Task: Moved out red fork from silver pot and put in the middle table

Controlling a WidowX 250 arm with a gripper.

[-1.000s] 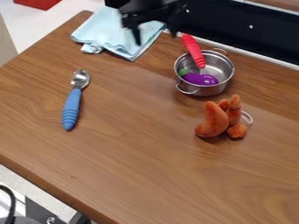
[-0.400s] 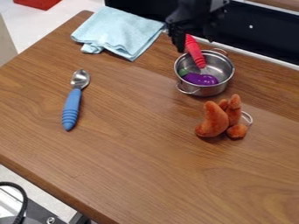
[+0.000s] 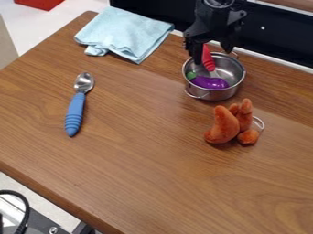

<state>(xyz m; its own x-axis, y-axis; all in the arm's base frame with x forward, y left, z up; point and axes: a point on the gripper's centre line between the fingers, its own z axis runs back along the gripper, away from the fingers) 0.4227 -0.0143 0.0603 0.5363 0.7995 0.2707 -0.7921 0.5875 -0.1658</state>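
I will grab the fork's red handle next with my gripper, to move the red fork out of the silver pot.
My gripper hangs from the top edge over the back of the silver pot. It is open, with one finger left of the red fork's handle and the other to its right. The red fork leans in the pot with its handle up toward the back rim; the upper end of the handle is partly hidden by the gripper. A purple toy eggplant with a green end lies in the pot in front of the fork.
An orange plush toy sits just in front of the pot. A blue-handled spoon lies on the left of the wooden table. A folded light-blue cloth is at the back left.
The gripper has moved right from above the cloth to over the pot and come lower around the fork's handle. The fork and the other objects have kept their places.
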